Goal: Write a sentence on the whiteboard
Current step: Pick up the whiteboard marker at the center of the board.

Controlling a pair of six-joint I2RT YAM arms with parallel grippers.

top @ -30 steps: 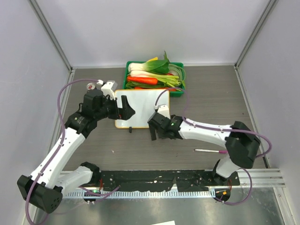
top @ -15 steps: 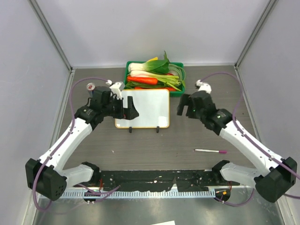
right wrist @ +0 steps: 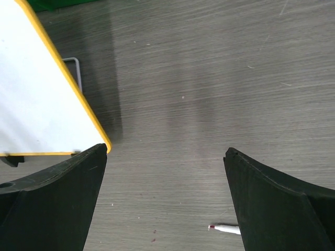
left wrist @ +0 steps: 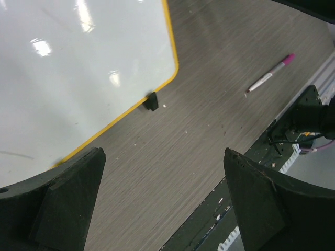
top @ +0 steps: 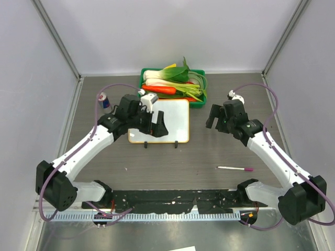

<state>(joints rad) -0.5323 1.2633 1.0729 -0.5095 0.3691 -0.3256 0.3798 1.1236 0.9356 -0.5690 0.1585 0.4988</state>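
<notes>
I will leave the marker's body free for my right gripper to write, so my left gripper will next grab the marker by its tip end (left wrist: pixel 253 88), opposite the magenta cap.
The whiteboard (top: pixel 175 116) stands propped at a tilt at the table's middle, white with a yellow-orange rim and two black clips on its near edge. Its visible face is bare white (left wrist: pixel 78 78); the sentence is out of view. My left gripper (top: pixel 156 129) hovers open over the board's near left part, with nothing between its fingertips (left wrist: pixel 163 157). My right gripper (top: pixel 215 123) hangs open above bare table to the right of the board, whose corner (right wrist: pixel 102 141) shows beside its left finger. A white marker with a magenta cap (top: pixel 235 168) lies on the table near the right arm, also in the left wrist view (left wrist: pixel 271 75).
A green tray (top: pixel 197 102) of vegetables stands just behind the board. A small can (top: pixel 104 100) stands at the back left. A black base rail (top: pixel 172 197) runs along the near edge. Grey walls close in the left, right and back.
My right arm has swung from the board's near right corner out to the right. The left gripper has shifted right over the board, uncovering the can. Both jaws stay open.
</notes>
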